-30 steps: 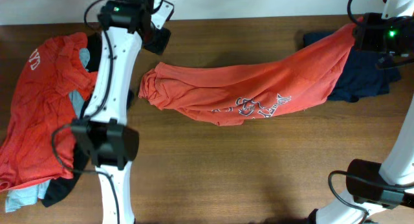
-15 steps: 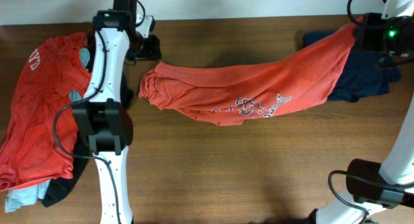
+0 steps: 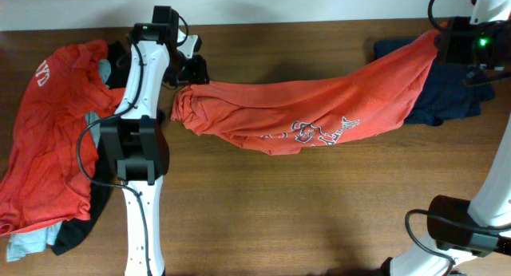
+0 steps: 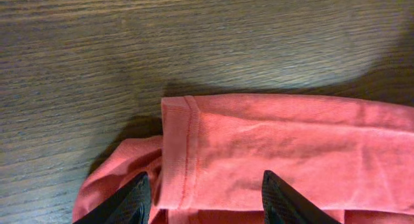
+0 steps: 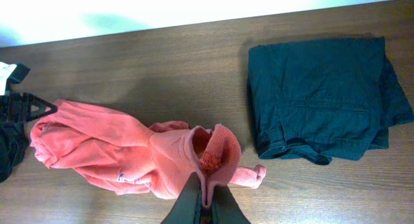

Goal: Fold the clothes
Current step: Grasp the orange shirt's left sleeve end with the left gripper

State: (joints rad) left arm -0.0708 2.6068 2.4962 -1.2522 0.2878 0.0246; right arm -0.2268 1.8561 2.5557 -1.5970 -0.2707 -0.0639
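Next, my left gripper pinches the T-shirt's hemmed edge point(image 3: 192, 88) point(image 4: 178, 167) at its bunched end, opposite my right gripper, to stretch it open and lay it flat.
One of the clothes, an orange-red T-shirt point(image 3: 319, 104) with white lettering, stretches across the table, bunched at its left end. Its right end is raised, and my right gripper point(image 3: 440, 40) is shut on that end. In the right wrist view the shut gripper point(image 5: 206, 201) pinches a fold of the shirt point(image 5: 123, 153). My left gripper point(image 3: 194, 72) stands open just over the shirt's left end. In the left wrist view a hemmed edge of the shirt point(image 4: 259, 140) lies between its spread fingers point(image 4: 131, 201), and the gripper point(image 4: 207, 208) holds nothing.
A pile of clothes point(image 3: 48, 140), orange-red, black and pale grey-blue, covers the table's left side. A folded navy garment point(image 3: 451, 100) lies at the back right, partly under the raised shirt. Bare wooden table point(image 3: 319, 212) shows along the front.
My left gripper has come almost straight down, to just over the shirt's left end. The right gripper and the shirt have stayed put.
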